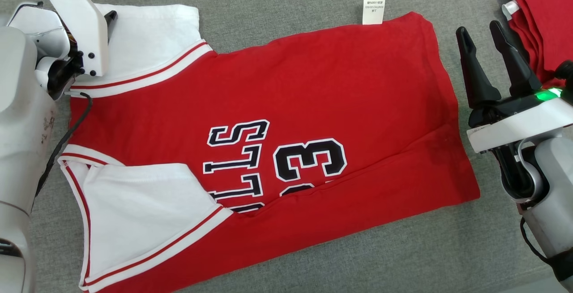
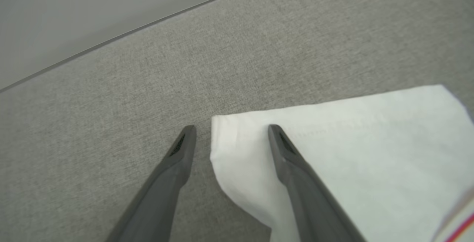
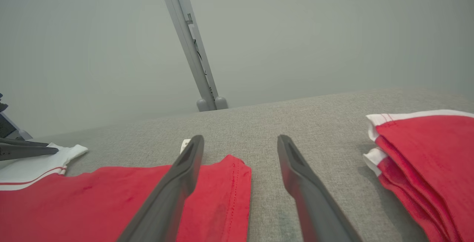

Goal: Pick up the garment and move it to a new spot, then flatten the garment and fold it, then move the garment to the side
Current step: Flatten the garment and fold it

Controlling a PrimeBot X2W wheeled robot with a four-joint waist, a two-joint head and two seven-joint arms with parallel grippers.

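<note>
My right gripper pinches the jersey by its label-side hem corner [image 1: 421,22] next, where the jersey's edge rises. The jersey's red body [image 1: 370,83] lies flat on the grey cloth.
The garment [image 1: 313,82], a red jersey with white sleeves and black lettering, lies spread sideways on the grey cloth surface [image 1: 403,248]. Its near long side is folded up over part of the lettering. My left gripper [image 2: 231,131] is open, its fingers straddling the corner of the far white sleeve [image 2: 333,153]; in the head view the white wrist bracket [image 1: 76,19] covers it. At the jersey's right hem [image 3: 222,197], my right gripper [image 1: 492,37] stands open and empty, with one finger over the hem corner and the other over bare cloth.
A stack of folded red garments [image 1: 544,19] lies at the far right, close to my right gripper. A white label [image 1: 373,10] sticks out past the jersey's far edge. A grey metal post [image 3: 189,42] rises behind the surface's far edge [image 2: 111,38].
</note>
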